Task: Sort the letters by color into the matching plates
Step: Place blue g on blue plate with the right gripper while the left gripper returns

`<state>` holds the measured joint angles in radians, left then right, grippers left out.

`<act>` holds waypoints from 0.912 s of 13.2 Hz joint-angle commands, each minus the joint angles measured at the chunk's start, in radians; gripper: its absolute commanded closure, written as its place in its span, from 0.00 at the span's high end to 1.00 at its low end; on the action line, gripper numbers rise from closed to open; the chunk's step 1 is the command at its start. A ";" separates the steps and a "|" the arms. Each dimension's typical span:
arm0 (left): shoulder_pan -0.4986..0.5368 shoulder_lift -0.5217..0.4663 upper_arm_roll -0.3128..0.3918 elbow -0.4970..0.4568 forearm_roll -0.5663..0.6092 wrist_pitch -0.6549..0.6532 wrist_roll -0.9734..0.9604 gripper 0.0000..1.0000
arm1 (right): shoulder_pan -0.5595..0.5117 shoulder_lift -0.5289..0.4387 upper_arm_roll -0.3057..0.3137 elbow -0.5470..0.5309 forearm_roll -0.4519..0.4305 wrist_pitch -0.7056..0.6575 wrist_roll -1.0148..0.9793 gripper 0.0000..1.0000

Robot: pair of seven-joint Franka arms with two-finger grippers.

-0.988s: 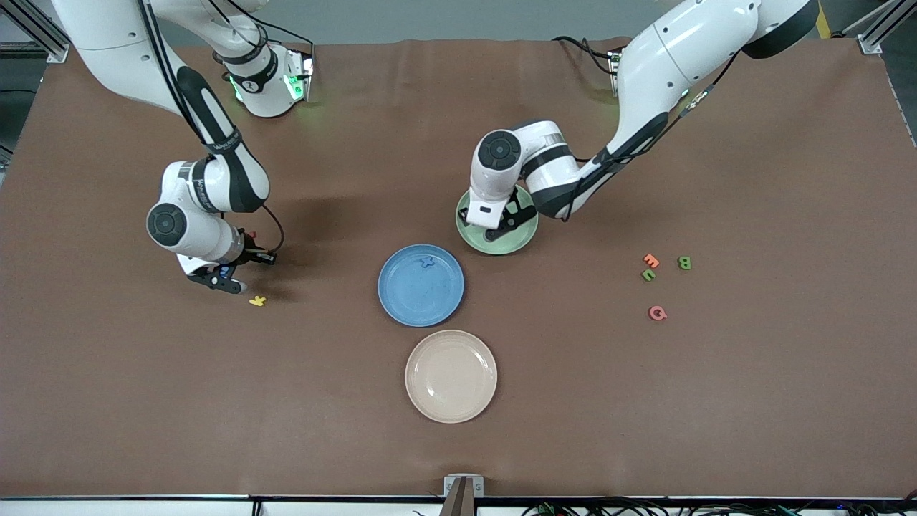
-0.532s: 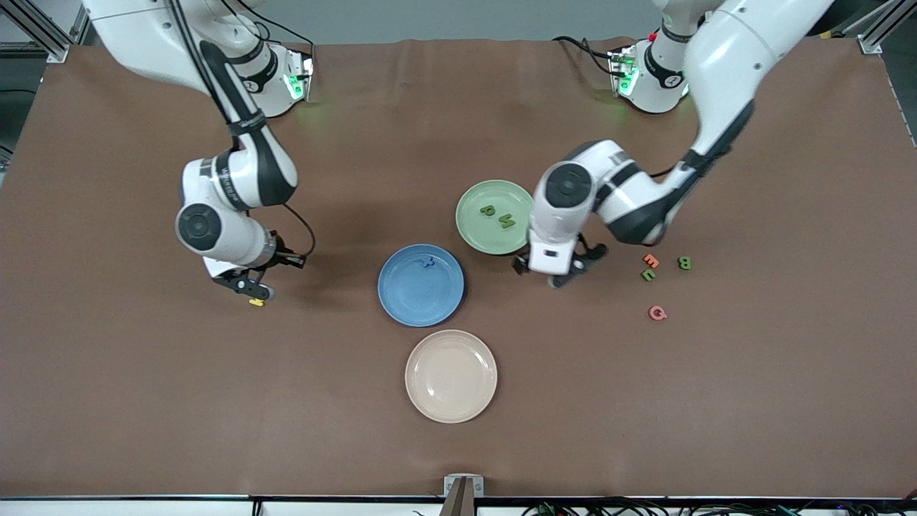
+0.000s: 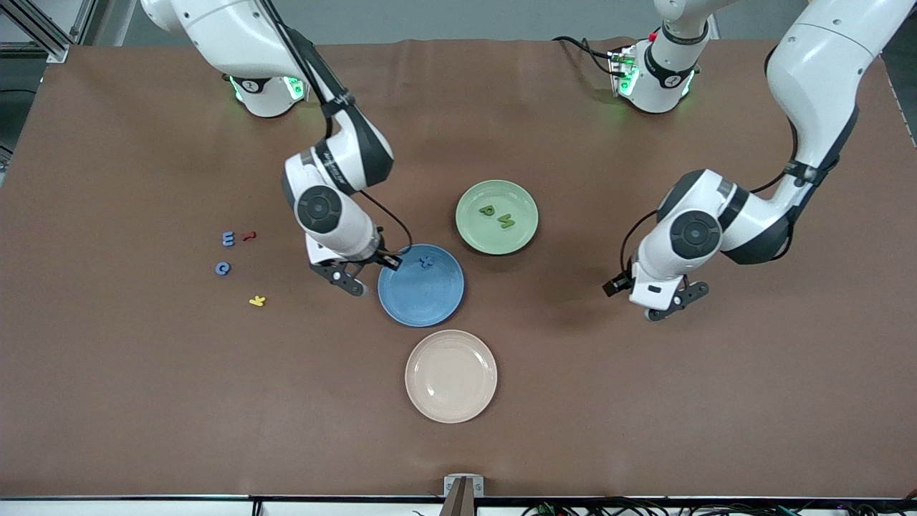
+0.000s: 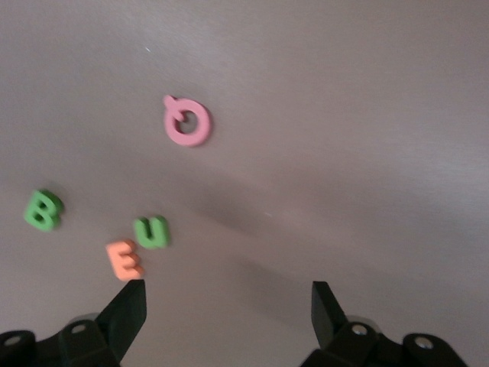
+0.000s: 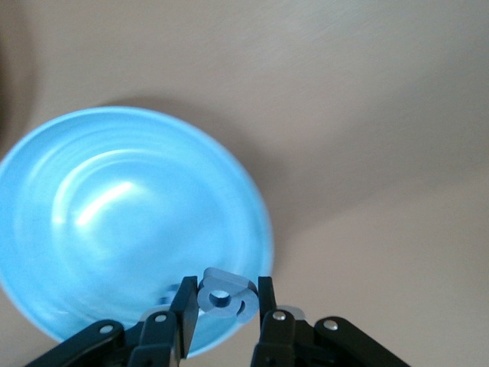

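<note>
My right gripper is holding the blue letter above the plate's near rim in the right wrist view, and it should move the letter about 9 cm across, toward the middle of the blue plate, and lower it about 5 cm before releasing it.
My right gripper (image 3: 349, 278) is shut on a small blue letter (image 5: 224, 297) over the rim of the blue plate (image 3: 423, 297), which shows below it in the right wrist view (image 5: 114, 222). One blue letter (image 3: 427, 260) lies in that plate. Two more blue letters (image 3: 228, 238) (image 3: 223, 269) lie on the table toward the right arm's end. The pale green plate (image 3: 494, 240) holds two green letters (image 3: 487, 211) (image 3: 507, 221). My left gripper (image 4: 227, 298) hangs open over the table beside a green U (image 4: 152, 232) and a green B (image 4: 43, 210), which the arm hides in the front view.
An orange E (image 4: 124, 260) touches the green U and a pink Q (image 4: 187, 122) lies apart from them. A red letter (image 3: 248, 236) and a yellow K (image 3: 257, 301) lie by the loose blue letters. A beige plate (image 3: 450, 401) sits nearer the front camera than the blue plate.
My right gripper carried the blue letter from beside the yellow K to the blue plate's rim. My left gripper left the green plate and swung out over the letters at its end.
</note>
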<state>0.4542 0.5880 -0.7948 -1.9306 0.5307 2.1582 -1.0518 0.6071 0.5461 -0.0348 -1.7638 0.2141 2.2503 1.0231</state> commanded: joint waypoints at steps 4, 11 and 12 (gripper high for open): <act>0.109 0.041 -0.009 -0.074 0.095 0.087 0.111 0.76 | 0.079 0.196 -0.011 0.249 0.013 -0.006 0.153 0.15; 0.124 0.070 -0.006 -0.105 0.126 0.121 0.111 0.56 | 0.105 0.268 -0.011 0.308 0.016 0.046 0.166 0.28; 0.124 0.072 -0.006 -0.111 0.127 0.121 0.111 0.54 | 0.105 0.265 -0.011 0.310 0.016 0.046 0.164 0.63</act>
<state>0.5636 0.6604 -0.7932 -2.0205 0.6351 2.2591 -0.9423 0.7000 0.7986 -0.0351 -1.4865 0.2176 2.3022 1.1713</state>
